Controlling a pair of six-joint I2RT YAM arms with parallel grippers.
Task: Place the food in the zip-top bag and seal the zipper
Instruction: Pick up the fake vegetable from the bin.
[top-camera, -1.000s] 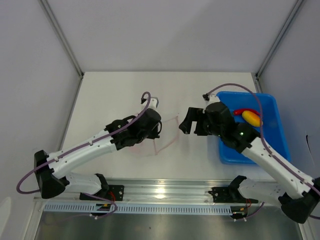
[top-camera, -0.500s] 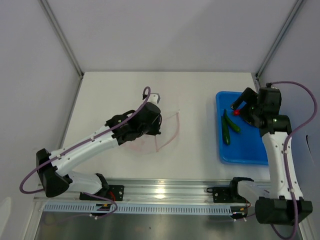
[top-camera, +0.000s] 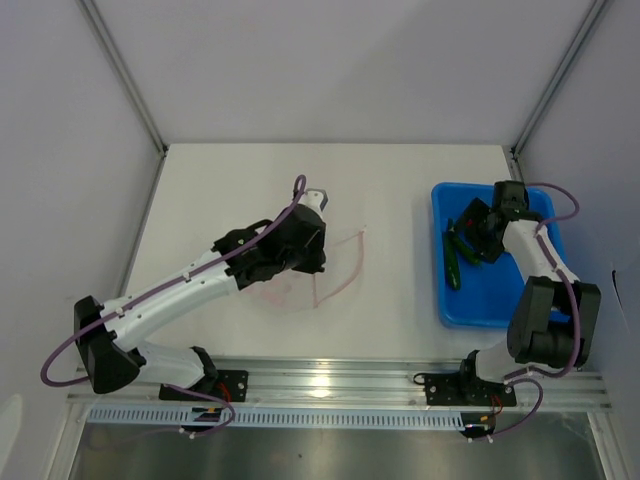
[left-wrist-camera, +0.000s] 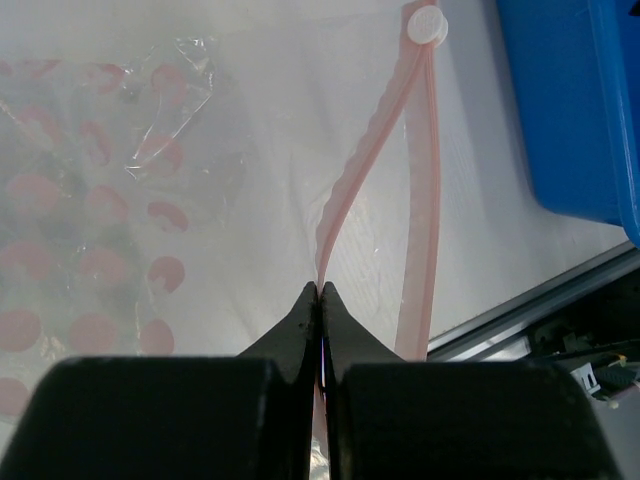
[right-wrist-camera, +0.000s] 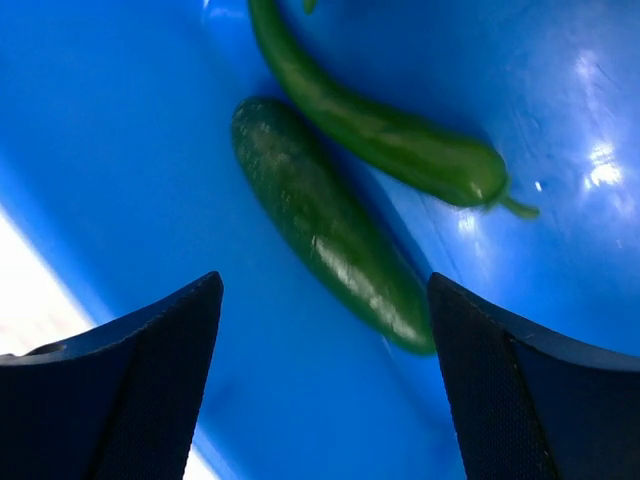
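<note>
The dark green piece (right-wrist-camera: 330, 240) would stay in the bin if I lifted my right gripper now. My right gripper's fingers are still wide open above it.
The zip-top bag (top-camera: 300, 285) lies flat and clear on the white table, its pink dots plain in the left wrist view (left-wrist-camera: 95, 260). My left gripper (top-camera: 319, 266) is shut on one lip of the pink zipper (left-wrist-camera: 355, 180). That lip is raised off the other lip (left-wrist-camera: 425, 200), so the bag's mouth gapes. My right gripper (top-camera: 468, 238) hangs open, low inside the blue bin (top-camera: 490, 300). Between and just past its fingertips lies food: a dark green piece (right-wrist-camera: 330, 240) and a thinner green pepper (right-wrist-camera: 390, 140). Both also show in the top view (top-camera: 453, 265).
The blue bin (left-wrist-camera: 570, 100) stands at the table's right side, close to the right wall post. Its floor (right-wrist-camera: 150, 150) fills the right wrist view. The aluminium rail (top-camera: 320, 385) runs along the near edge, and grey walls close in the back and sides.
My right arm swung from the table's middle back over the bin and came down over the green pieces. The left gripper stayed shut on the zipper lip, barely shifting.
</note>
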